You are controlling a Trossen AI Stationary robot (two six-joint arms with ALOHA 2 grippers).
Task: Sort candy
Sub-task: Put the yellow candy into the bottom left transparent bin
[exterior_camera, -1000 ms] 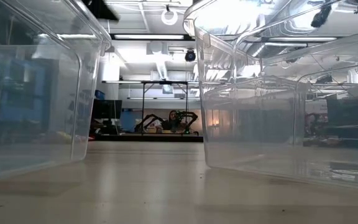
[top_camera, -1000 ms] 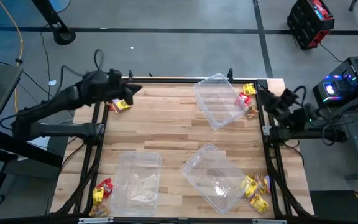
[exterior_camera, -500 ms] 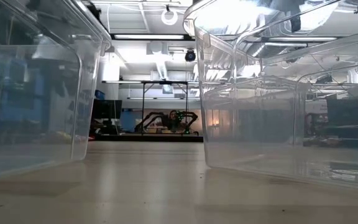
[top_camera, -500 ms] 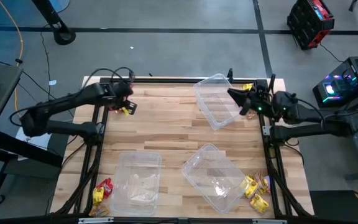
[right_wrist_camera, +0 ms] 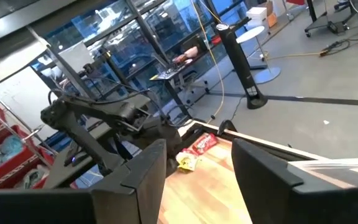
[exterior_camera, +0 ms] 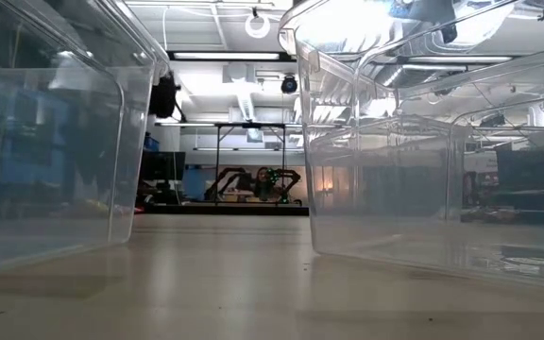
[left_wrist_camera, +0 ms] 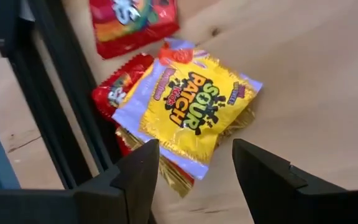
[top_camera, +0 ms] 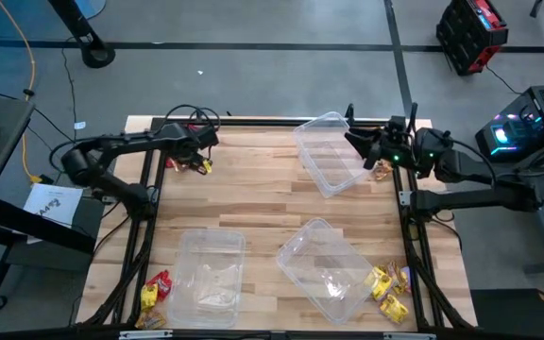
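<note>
My left gripper grabs the yellow packet (left_wrist_camera: 188, 109) across the logo next, to sort the candy.
The candy lies in small heaps at the table's corners. At the far left a yellow packet (left_wrist_camera: 188, 109) lies on top of red packets (left_wrist_camera: 114, 93) and a gold one (left_wrist_camera: 176, 173); the high view shows this heap (top_camera: 193, 164). My left gripper (left_wrist_camera: 194, 168) is open and points steeply down just over the yellow packet's near edge. My right gripper (top_camera: 355, 144) is open and held level above the far right of the table, beside the far tub (top_camera: 327, 156). It points toward the left edge (right_wrist_camera: 197, 177).
Two more clear tubs stand near the front edge, at the left (top_camera: 211, 274) and in the middle (top_camera: 327, 269). Other candy heaps lie at the near left (top_camera: 156, 288), near right (top_camera: 390, 288) and far right (top_camera: 382, 170). A black frame rail (left_wrist_camera: 61, 124) runs beside the far-left heap.
My left gripper has sunk from high above the far-left corner down to the candy heap and has tipped from roughly level to steeply down. My right arm has swung from the table's right edge toward the far tub, and its gripper now points toward the left.
</note>
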